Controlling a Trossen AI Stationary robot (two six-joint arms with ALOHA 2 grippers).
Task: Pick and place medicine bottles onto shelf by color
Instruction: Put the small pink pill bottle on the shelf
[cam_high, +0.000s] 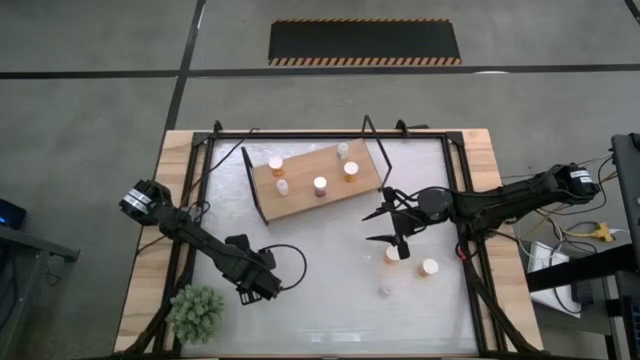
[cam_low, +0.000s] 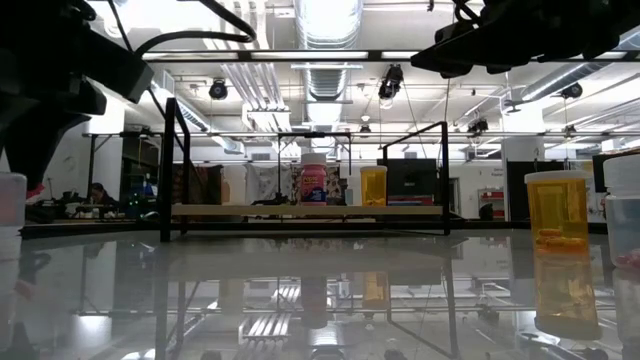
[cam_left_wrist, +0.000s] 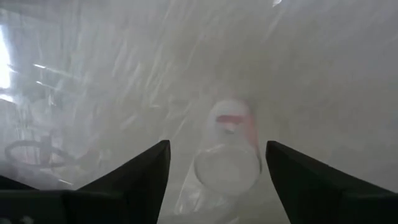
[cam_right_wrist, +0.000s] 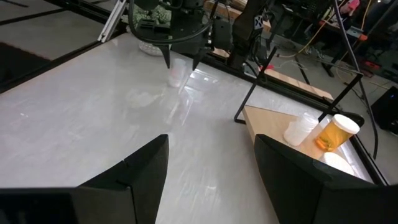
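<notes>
The clear bottle's round near end is between my fingers in the left wrist view and would get caught, so my left gripper closes now.
The shelf (cam_high: 305, 200) lies at the far middle of the table. Several bottles stand on it: two orange (cam_high: 275, 163) (cam_high: 351, 170), one purplish (cam_high: 320, 185) and two whitish (cam_high: 283, 187) (cam_high: 342, 149). My left gripper (cam_high: 256, 287) is open at the near left. Its fingers stand on either side of a clear bottle (cam_left_wrist: 229, 155), which stands on the table (cam_right_wrist: 177, 71). My right gripper (cam_high: 384, 226) is open and empty, right of the shelf. Just nearer than it stand two orange bottles (cam_high: 393, 254) (cam_high: 429, 267) and a clear one (cam_high: 386, 290). My left gripper's fingers (cam_left_wrist: 292, 177) come down from above on either side of the clear bottle (cam_left_wrist: 229, 155). I cannot tell whether they touch it. The bottle stands on the table.
A small green plant (cam_high: 196, 312) stands at the near left corner, close to my left arm. A black frame (cam_high: 470, 200) runs around the glossy tabletop. The shelf has black wire end frames (cam_high: 248, 180). Open tabletop lies between the two grippers.
</notes>
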